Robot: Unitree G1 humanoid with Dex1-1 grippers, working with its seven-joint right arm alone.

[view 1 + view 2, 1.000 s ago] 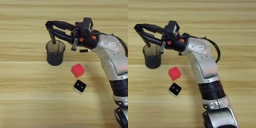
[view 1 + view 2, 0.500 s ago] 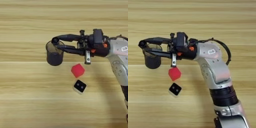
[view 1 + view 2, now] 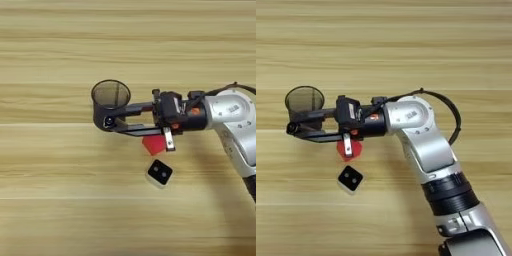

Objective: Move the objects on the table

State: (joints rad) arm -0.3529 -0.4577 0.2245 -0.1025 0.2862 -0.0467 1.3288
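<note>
My right gripper should lower the marker about 11 cm toward the open tabletop first, before releasing it. The black marker (image 3: 109, 121) stands upright at the pen cup (image 3: 111, 96), short of the open tabletop.
The dark mesh pen cup (image 3: 111, 96) stands upright left of centre on the table (image 3: 60, 200); its inside looks empty. My right gripper (image 3: 107, 121) reaches in from the right, its two long black fingers (image 3: 132, 108) meeting over the cup's near wall. Between the tips sits a small round black end, the black marker (image 3: 291, 128) seen end-on, so the gripper is shut on it. The red cube (image 3: 153, 145) lies just below the gripper's body, partly covered by it. The pen is out of view.
A small cube with a black top and white sides (image 3: 160, 173) lies just in front of the red cube. The silver forearm (image 3: 421, 135) crosses the right half of the table, running to the bottom right corner.
The gripper has swung from above the cup's far rim toward me, and its tips now lie over the cup's near wall. The wrist has turned, so the marker, earlier a hanging stick, now shows end-on.
</note>
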